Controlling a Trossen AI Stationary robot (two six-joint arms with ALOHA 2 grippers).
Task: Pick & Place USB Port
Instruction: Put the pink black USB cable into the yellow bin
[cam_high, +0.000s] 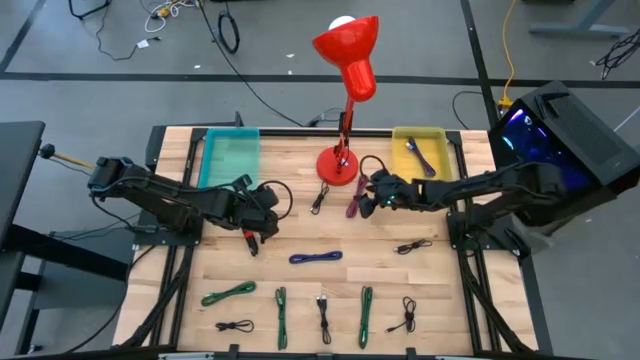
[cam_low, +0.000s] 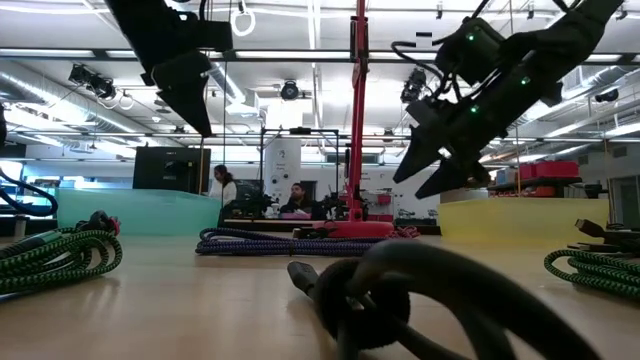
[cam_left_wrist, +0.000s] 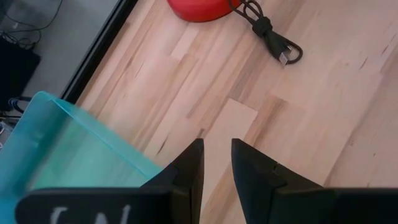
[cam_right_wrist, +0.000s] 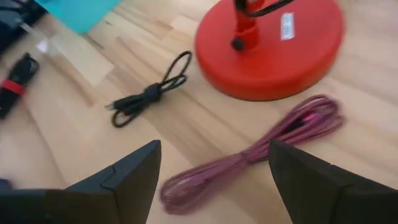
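The magenta cable (cam_right_wrist: 198, 183) needs to go in the yellow bin, so my right gripper next needs to grab it near its middle, beside the tie.
A coiled magenta cable (cam_right_wrist: 261, 152) lies on the wood beside the red lamp base (cam_right_wrist: 267, 43), and also shows in the high view (cam_high: 352, 203). My right gripper (cam_right_wrist: 214, 180) hangs open above the magenta cable, clear of the table (cam_low: 430, 180), one finger on each side of the cable's near end. A short black USB cable (cam_right_wrist: 149, 93) lies just left of the lamp base (cam_high: 320, 198). My left gripper (cam_left_wrist: 216, 162) hovers near the teal bin (cam_left_wrist: 68, 149), holding nothing, its fingers only a narrow gap apart (cam_high: 266, 212).
A yellow bin (cam_high: 422, 152) at the far right holds a dark purple cable. A blue cable (cam_high: 316, 258) lies mid-table. Several green and black bundled cables line the near edge (cam_high: 322, 315). A black cable with a red band (cam_high: 250, 238) lies below my left gripper. The red lamp stands tall at the far middle.
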